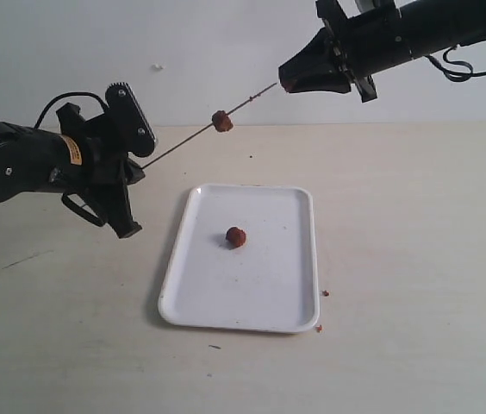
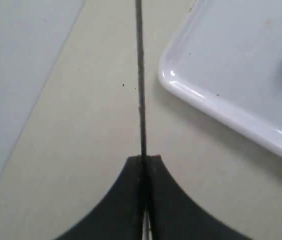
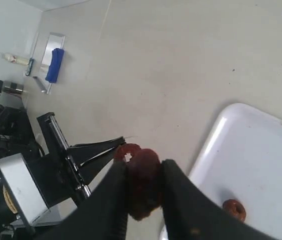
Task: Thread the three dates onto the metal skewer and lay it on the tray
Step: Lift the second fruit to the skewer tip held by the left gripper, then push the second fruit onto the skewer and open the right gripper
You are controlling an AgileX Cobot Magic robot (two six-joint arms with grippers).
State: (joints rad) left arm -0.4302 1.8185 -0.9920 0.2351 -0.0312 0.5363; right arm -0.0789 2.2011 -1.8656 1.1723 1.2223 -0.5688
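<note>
My right gripper needs to bring the held date about 8 cm across, toward the threaded date, before letting go, because the held date is only at the skewer's upper tip (image 1: 274,84).
The thin metal skewer (image 1: 183,143) slants up to the right above the table. My left gripper (image 1: 142,162) is shut on its lower end, as the left wrist view shows (image 2: 144,159). One date (image 1: 221,121) is threaded about midway along the rod. My right gripper (image 1: 283,84) is at the skewer's upper tip, shut on a second date (image 3: 144,181). The threaded date (image 3: 129,151) shows just behind it. I cannot tell whether the tip is inside the held date. A third date (image 1: 236,236) lies on the white tray (image 1: 277,302).
Tiny reddish crumbs (image 1: 325,293) lie on the table by the tray's right rim. In the right wrist view a blue cloth (image 3: 54,64) and small items lie at the table's far end. The tray's corner (image 2: 173,82) is close beside the skewer.
</note>
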